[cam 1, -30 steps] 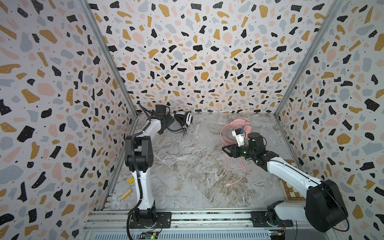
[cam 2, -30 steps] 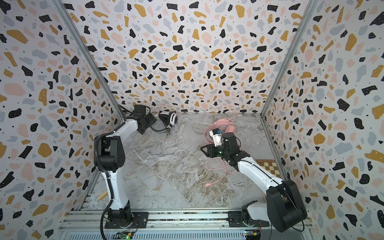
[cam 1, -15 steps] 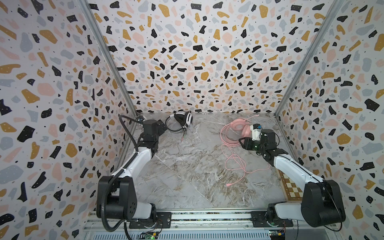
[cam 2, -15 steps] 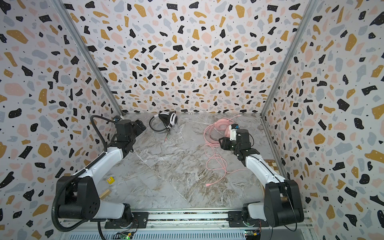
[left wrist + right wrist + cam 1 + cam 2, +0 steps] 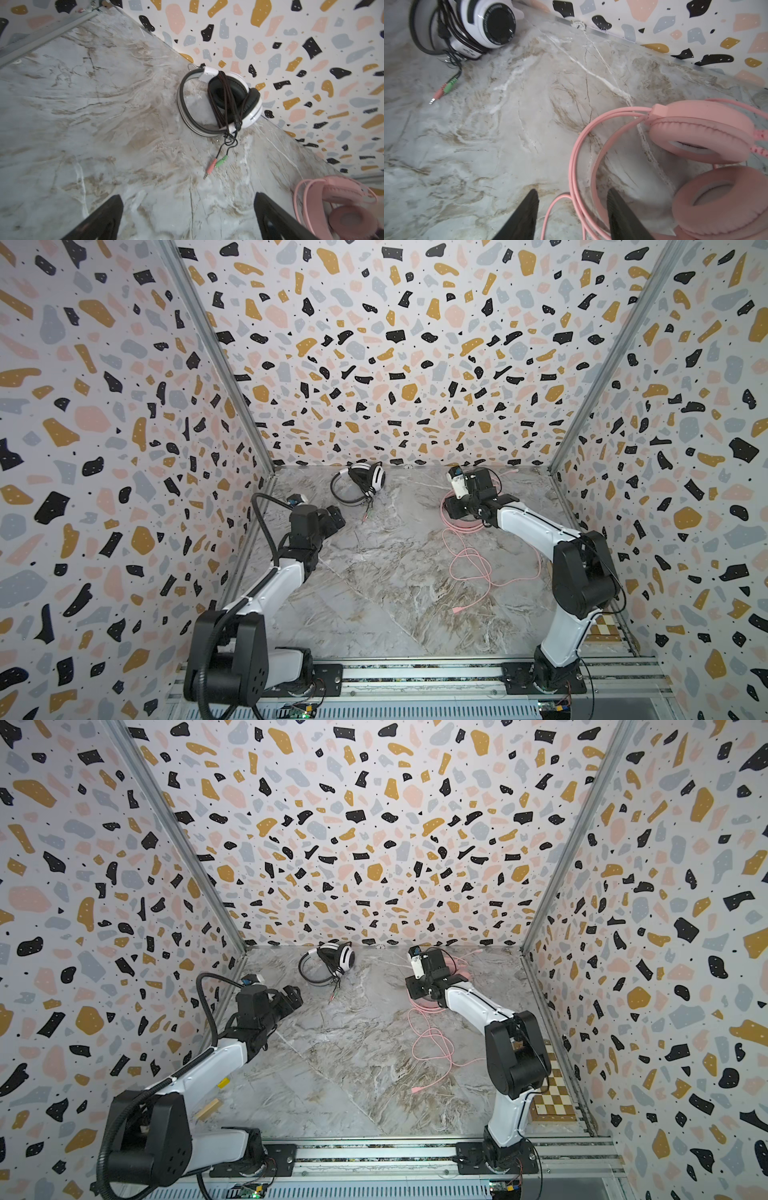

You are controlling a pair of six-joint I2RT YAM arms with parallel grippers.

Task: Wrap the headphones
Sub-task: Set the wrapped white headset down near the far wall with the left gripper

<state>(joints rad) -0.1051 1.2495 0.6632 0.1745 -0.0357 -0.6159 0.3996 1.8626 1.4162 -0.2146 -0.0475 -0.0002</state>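
The headphones should be drawn toward my left gripper for wrapping, so their thin band, away from the ear cups, is the part my right gripper should grab next.
The white headphones (image 5: 366,482) (image 5: 333,964) lie near the back wall, their black cable wound over the ear cups (image 5: 228,99) and two plugs loose on the floor. My left gripper (image 5: 337,516) (image 5: 188,196) is open, in front and to the left of them, with nothing between its fingers. The pink headphones (image 5: 702,133) (image 5: 342,207) lie at the back right, mostly hidden under my right arm in both top views. My right gripper (image 5: 454,509) (image 5: 573,190) is open over their thin pink band and cable. The pink cable trails forward to its plug (image 5: 457,609) (image 5: 415,1089).
Patterned walls close in the marble floor on three sides. A wooden block (image 5: 208,1108) and a small yellow piece (image 5: 223,1083) lie by the left wall. A checkered board (image 5: 555,1094) lies at the front right. The arm rail (image 5: 415,672) runs along the front.
My left gripper has drawn back from the white headphones toward the front. My right gripper swung right, then came back over the pink band. The headphones lie as before.
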